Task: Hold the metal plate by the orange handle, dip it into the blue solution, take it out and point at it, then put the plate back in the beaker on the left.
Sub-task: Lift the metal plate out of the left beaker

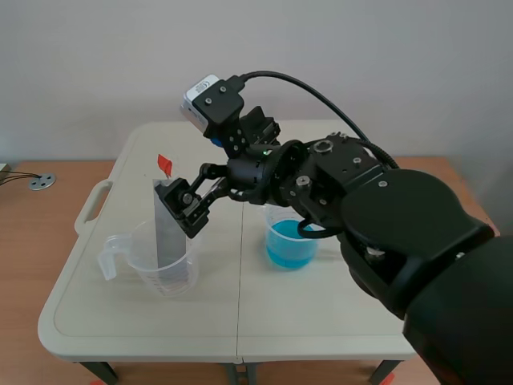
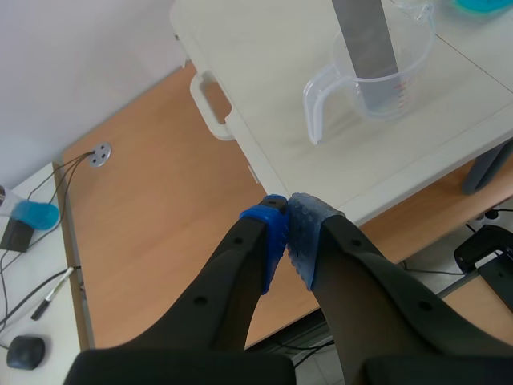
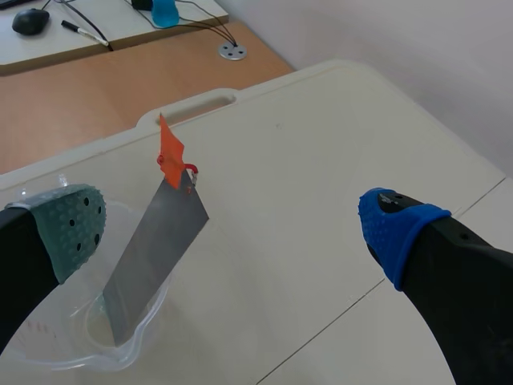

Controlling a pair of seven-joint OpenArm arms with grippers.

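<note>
The grey metal plate will be picked up next by its orange handle (image 1: 164, 164) with my right gripper. Then I will dip the plate into the blue solution (image 1: 289, 245).
The grey metal plate (image 1: 167, 231) leans inside the clear beaker (image 1: 164, 273) on the table's left, its orange handle (image 1: 164, 164) sticking up. My right gripper (image 1: 200, 172) is open beside the plate's upper end, touching nothing. In the right wrist view the plate (image 3: 156, 257) and its orange handle (image 3: 170, 149) lie ahead, close to the grey-green fingertip (image 3: 70, 227), while the blue one (image 3: 394, 230) stands far off. The blue solution (image 1: 289, 245) fills a second beaker under the right arm. My left gripper (image 2: 287, 233) is shut on nothing, out past the table's edge over the wooden desk.
The white folding table (image 1: 240, 321) has a carry handle (image 1: 90, 207) on its left side. In the left wrist view the beaker (image 2: 377, 76) with the plate (image 2: 365, 36) stands ahead. A desk with a mouse (image 3: 30, 21) and cables lies beyond the table.
</note>
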